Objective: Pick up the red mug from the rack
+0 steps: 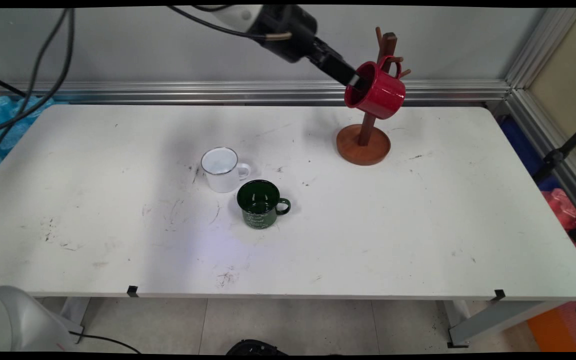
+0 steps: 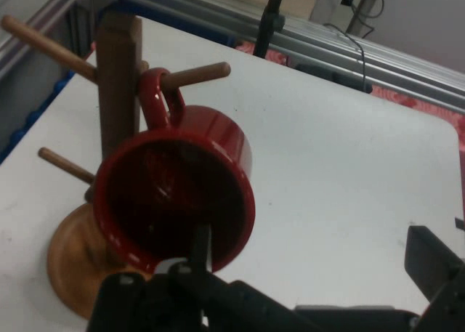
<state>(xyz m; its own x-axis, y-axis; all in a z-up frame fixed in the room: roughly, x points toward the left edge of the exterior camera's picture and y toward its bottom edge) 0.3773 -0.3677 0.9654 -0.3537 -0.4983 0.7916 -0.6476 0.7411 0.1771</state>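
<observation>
A wooden peg runs through the red mug's handle and crowds it against the tree. My gripper should next grab the red mug by its open rim.
A red mug hangs tilted on the wooden mug tree, its handle looped over an upper peg. My gripper is at the mug's open mouth, high above the table. In the hand view the gripper is open: one finger lies over the mug's lower rim, the other finger stands far off to the right, touching nothing. The tree's other pegs are bare.
A white mug and a dark green mug stand upright, close together, near the table's middle. The mug tree's round base sits at the back right, near the aluminium rail along the wall.
</observation>
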